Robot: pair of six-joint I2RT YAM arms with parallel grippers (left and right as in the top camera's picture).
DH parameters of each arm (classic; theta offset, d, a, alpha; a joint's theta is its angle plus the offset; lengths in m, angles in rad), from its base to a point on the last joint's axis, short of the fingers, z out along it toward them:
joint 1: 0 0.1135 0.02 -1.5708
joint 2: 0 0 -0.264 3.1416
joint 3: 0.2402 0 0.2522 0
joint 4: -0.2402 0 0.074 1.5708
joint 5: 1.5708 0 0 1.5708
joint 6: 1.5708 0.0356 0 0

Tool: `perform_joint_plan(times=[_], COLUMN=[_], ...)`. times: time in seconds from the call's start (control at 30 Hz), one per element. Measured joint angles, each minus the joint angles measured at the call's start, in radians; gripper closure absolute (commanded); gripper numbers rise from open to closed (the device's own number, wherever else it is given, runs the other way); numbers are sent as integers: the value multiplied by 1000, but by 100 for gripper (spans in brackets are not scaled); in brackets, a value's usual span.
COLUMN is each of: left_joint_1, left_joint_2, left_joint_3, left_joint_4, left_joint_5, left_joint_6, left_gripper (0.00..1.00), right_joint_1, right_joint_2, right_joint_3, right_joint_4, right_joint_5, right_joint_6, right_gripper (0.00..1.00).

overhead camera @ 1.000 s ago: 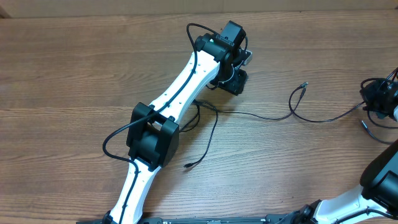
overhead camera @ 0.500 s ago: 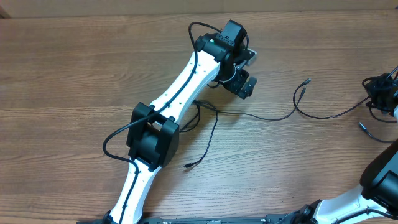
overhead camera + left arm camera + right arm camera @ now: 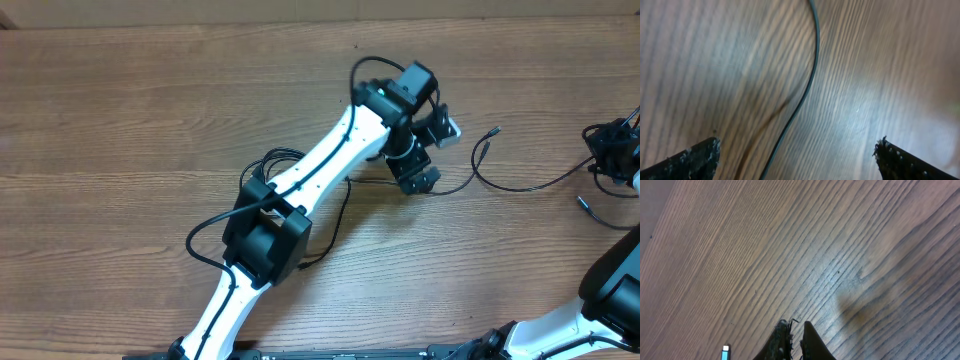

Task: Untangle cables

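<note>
The thin black cable should be untangled, so my left gripper needs to grab it next on its bare part between the coil and the plug end [image 3: 458, 188] [image 3: 795, 109]. That end stays free to untangle.
A thin black cable [image 3: 520, 189] loops across the wood from its plug end [image 3: 492, 132] to my right gripper [image 3: 607, 158] at the far right edge. There the gripper is shut on it. In the right wrist view the gripper [image 3: 796, 326] has its fingers pressed together with a fine strand between the tips. A second cable [image 3: 340, 215] trails down from under the left arm. My left gripper [image 3: 432, 152] hangs open over the table's middle. In the left wrist view a cable [image 3: 807, 85] lies on the wood between the wide-apart fingers of this gripper [image 3: 797, 145], touching neither.
The white left arm [image 3: 300, 190] slants from the bottom left across the table and covers part of the second cable. A loose plug end [image 3: 583, 203] lies below the right gripper. A small blue and white tip [image 3: 725, 352] shows at the right wrist view's bottom edge.
The left arm has swung right and its gripper has opened wide, now standing nearer the looping cable. The right gripper has barely moved.
</note>
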Motion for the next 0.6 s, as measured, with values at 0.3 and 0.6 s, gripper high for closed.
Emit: perform_joint_plan(times=[0.3,0.6], left_joint_1=[-10,-10], left_joint_2=[0,0], left_joint_3=[-146,-179], left_joint_4=[117,116], left_joint_5=[-150,-179], left_joint_6=[89,110], left_gripper=[4,13], right_joint_1=[0,0], right_joint_2=[0,0], right_joint_3=[0,0], right_joint_4=[0,0], right_joint_5=[6,6], right_joint_6=[0,0], right_gripper=[92,92])
